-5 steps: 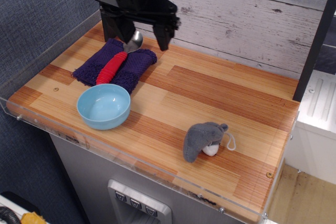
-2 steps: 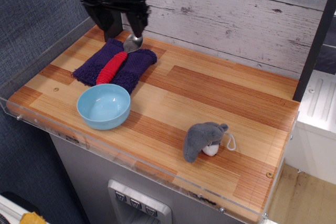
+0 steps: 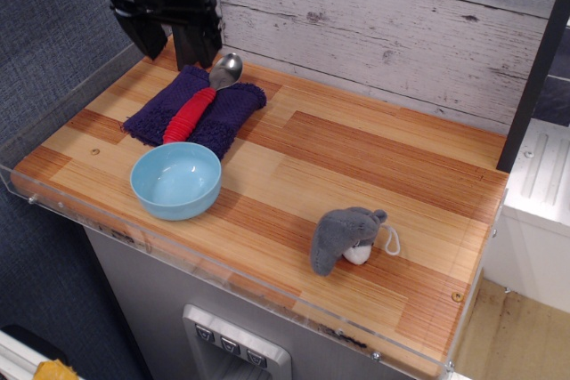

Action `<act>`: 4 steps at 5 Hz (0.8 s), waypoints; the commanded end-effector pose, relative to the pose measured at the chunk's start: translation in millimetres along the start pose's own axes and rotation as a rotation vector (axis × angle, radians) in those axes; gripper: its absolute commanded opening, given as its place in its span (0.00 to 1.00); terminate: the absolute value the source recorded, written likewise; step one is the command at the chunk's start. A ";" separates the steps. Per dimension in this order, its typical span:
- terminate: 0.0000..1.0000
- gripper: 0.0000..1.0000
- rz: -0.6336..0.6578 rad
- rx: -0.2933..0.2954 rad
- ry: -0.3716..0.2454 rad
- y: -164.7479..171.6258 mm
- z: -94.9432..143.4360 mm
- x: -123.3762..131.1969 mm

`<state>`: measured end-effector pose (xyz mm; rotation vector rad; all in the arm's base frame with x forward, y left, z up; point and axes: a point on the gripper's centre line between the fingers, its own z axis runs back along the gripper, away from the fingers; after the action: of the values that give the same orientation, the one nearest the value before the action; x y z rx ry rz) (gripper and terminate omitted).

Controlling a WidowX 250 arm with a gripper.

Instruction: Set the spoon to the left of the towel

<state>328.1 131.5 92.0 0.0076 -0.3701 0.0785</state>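
Note:
My gripper will next grab the spoon by its ribbed red handle (image 3: 188, 116) to put the spoon beside the towel (image 3: 228, 117).
The spoon (image 3: 198, 102) lies diagonally on top of the towel (image 3: 228, 117), its ribbed red handle pointing toward the front left and its silver bowl at the towel's back edge. The towel is a dark purple knitted square at the back left of the wooden table. My gripper (image 3: 171, 49) hangs above the towel's back left corner, just left of the spoon's silver bowl. Its black fingers (image 3: 198, 44) stand apart and hold nothing.
A light blue bowl (image 3: 176, 180) stands just in front of the towel. A small grey plush toy (image 3: 346, 236) lies at the front right. A clear acrylic rim (image 3: 62, 104) runs along the table's left and front edges. A grey plank wall (image 3: 401, 33) stands behind.
My gripper has moved left, from above the spoon's silver bowl to above the towel's back left corner, uncovering the bowl. The spoon and towel have not moved.

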 end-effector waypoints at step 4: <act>0.00 1.00 -0.034 -0.008 0.096 -2.8 -34.3 -27.2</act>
<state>321.3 126.7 35.2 -0.0166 -0.2384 0.0464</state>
